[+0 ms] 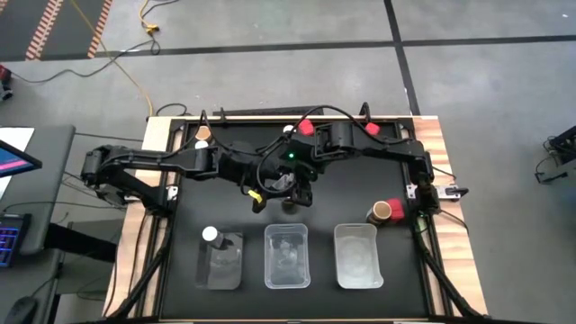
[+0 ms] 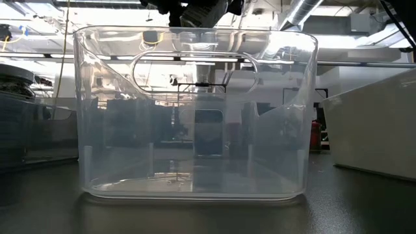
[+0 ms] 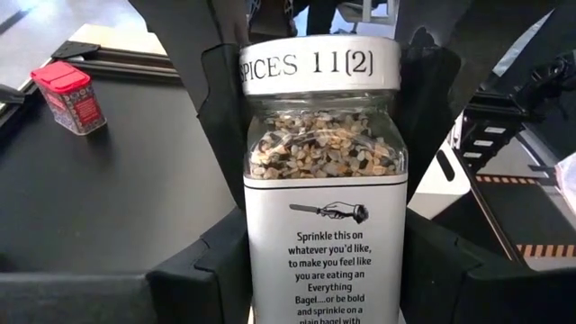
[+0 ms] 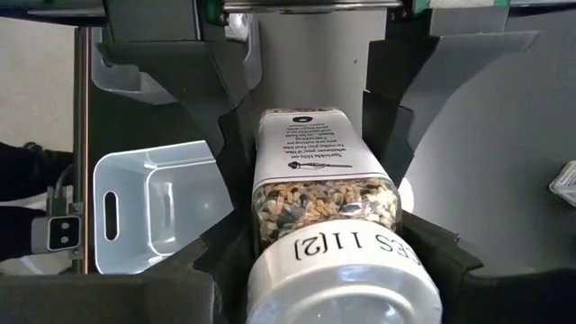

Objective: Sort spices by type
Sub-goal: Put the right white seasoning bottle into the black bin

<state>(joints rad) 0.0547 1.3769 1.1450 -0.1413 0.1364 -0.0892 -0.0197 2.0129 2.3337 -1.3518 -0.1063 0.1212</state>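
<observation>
My right gripper releases the jar next, as my left gripper's fingers are around the jar's labelled body in the right wrist view.
A spice jar (image 3: 324, 153) with a white cap marked "SPICES 11(2)", a clear seed-filled middle and a white label stands upright in the air over the table's middle. Both grippers are shut on it. My left gripper (image 3: 324, 288) reaches in from the table's left at the jar's lower part. My right gripper (image 4: 337, 270) comes down from above at the jar's cap (image 4: 342, 288). In the high view the two grippers meet at the table's middle (image 1: 290, 184) and cover most of the jar. My left gripper pinches the jar's labelled lower body (image 3: 261, 261) between its two fingers, one on each side. The fingers come nearly level from the table's left. The jar stands upright and clear of the table. My right gripper has the jar's white cap (image 4: 270, 279) between its two fingers, which stand close on either side of it. The fingers (image 3: 220, 108) slant steeply down from above. The jar hangs upright below them.
Three clear trays (image 1: 220, 265) (image 1: 286, 261) (image 1: 355, 261) stand in a row along the near edge; a white-capped jar (image 1: 210, 235) is in the left one. Red-capped jars (image 1: 306, 127) (image 1: 371, 129) and a tan-lidded one (image 1: 203, 132) stand at the far edge; a brown jar (image 1: 385, 211) is at the right.
</observation>
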